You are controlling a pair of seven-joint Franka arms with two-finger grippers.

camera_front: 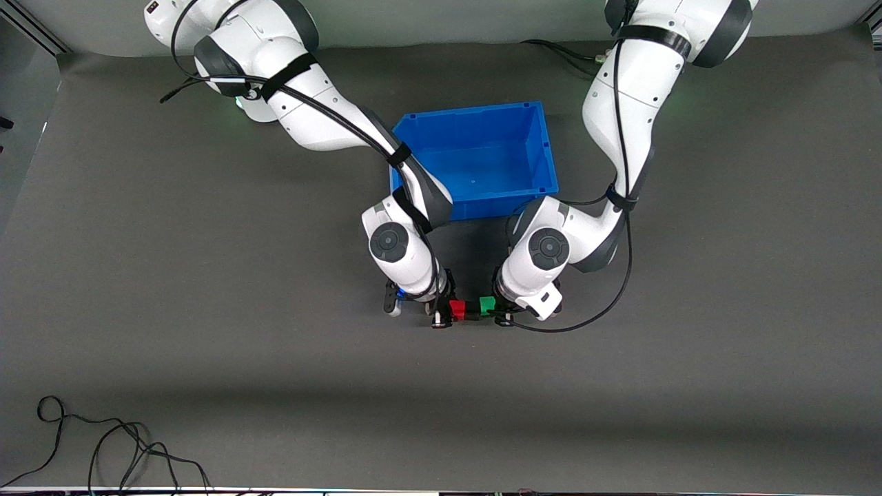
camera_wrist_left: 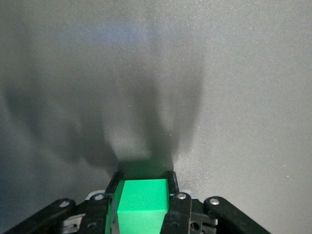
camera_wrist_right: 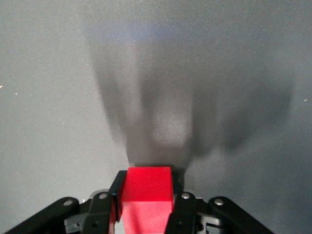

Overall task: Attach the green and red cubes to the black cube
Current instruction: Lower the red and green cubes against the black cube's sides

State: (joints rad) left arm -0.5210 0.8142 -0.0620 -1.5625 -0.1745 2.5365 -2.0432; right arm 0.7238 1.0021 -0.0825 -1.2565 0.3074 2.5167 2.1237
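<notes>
I should open my right gripper now, because the red cube sits against the black cube in the front view and would stay there.
The green cube and the red cube are in a row just above the grey mat, nearer to the front camera than the blue bin. A dark block between them, touching both, looks like the black cube. My left gripper is shut on the green cube, which shows between its fingers in the left wrist view. My right gripper is shut on the red cube, seen in the right wrist view. The black cube is hidden in both wrist views.
A blue bin stands open and empty, farther from the front camera than the cubes, between the two arms. A loose black cable lies on the mat at the near edge, toward the right arm's end.
</notes>
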